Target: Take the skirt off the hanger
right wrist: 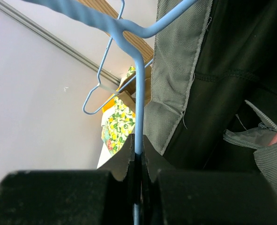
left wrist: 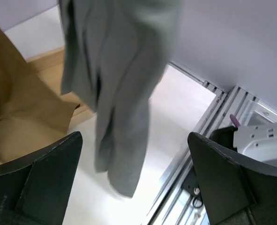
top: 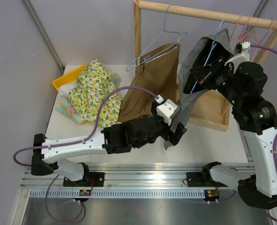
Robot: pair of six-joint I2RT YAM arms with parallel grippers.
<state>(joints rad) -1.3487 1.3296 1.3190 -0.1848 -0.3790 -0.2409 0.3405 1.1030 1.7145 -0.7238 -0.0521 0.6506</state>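
Next, the left gripper takes hold of the grey skirt (top: 187,101) by its dangling hem (top: 170,141). This leaves the waistband free to slip off the held hanger.
The grey skirt (top: 187,101) hangs from a blue wire hanger (top: 212,49) on the wooden rail (top: 199,13), its hem reaching down toward the table. My right gripper (top: 199,77) is up beside the skirt's waist. In the right wrist view that gripper (right wrist: 138,145) is shut on the hanger (right wrist: 138,93) wire, with the skirt's waistband (right wrist: 175,70) just to the right. My left gripper (top: 173,136) is at the skirt's lower end. The left wrist view shows it (left wrist: 134,137) open, the skirt's hem (left wrist: 124,93) dangling between the wide-spread fingers without touching them.
A brown garment (top: 152,79) hangs on a second blue hanger (top: 159,40) to the left of the skirt. Pink hangers (top: 246,26) sit at the rail's right end. A floral cloth (top: 93,91) and yellow bin (top: 65,80) lie at back left. The rack's wooden base (top: 213,110) sits behind the skirt.
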